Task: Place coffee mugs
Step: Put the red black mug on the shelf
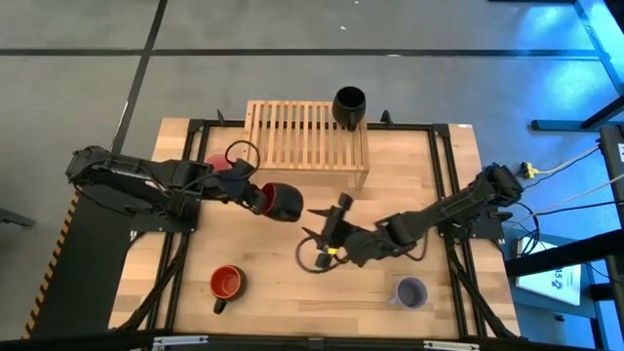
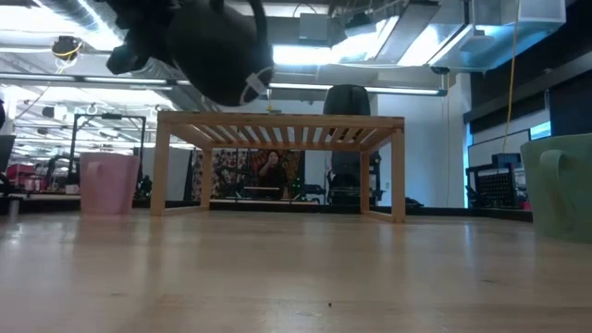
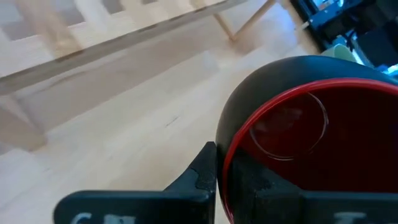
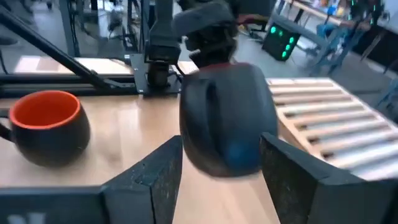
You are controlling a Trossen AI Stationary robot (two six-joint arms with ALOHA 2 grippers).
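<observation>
The right gripper takes hold of the dark red mug by its handle (image 4: 214,118) next, to set it upright on the wooden rack.
My left gripper (image 1: 255,195) is shut on a mug that is black outside and dark red inside (image 1: 284,202), in the air in front of the wooden rack (image 1: 307,146). My right gripper (image 1: 327,232) is open and empty just right of this mug, its fingers pointing at it (image 4: 227,121). A black mug (image 1: 349,105) stands on the rack's far right corner. A pink mug (image 1: 218,163) stands left of the rack, partly under my left arm. An orange mug (image 1: 226,283) and a pale purple mug (image 1: 411,292) stand near the table's near edge. I see the pale purple mug for certain. My left gripper holds the mug by its rim (image 3: 222,155), one finger outside the wall (image 3: 202,174) and one inside the red hollow. The fingers come slanting down from the table's left. The mug lies on its side, mouth toward my left arm, lifted clear of the table (image 2: 217,55).
The rack stands on legs with open space beneath it (image 2: 277,185). Bare table lies between the rack and the orange and pale purple mugs. A black frame rail (image 1: 444,195) runs along each side of the table. Cables loop under my right gripper (image 1: 312,255).
</observation>
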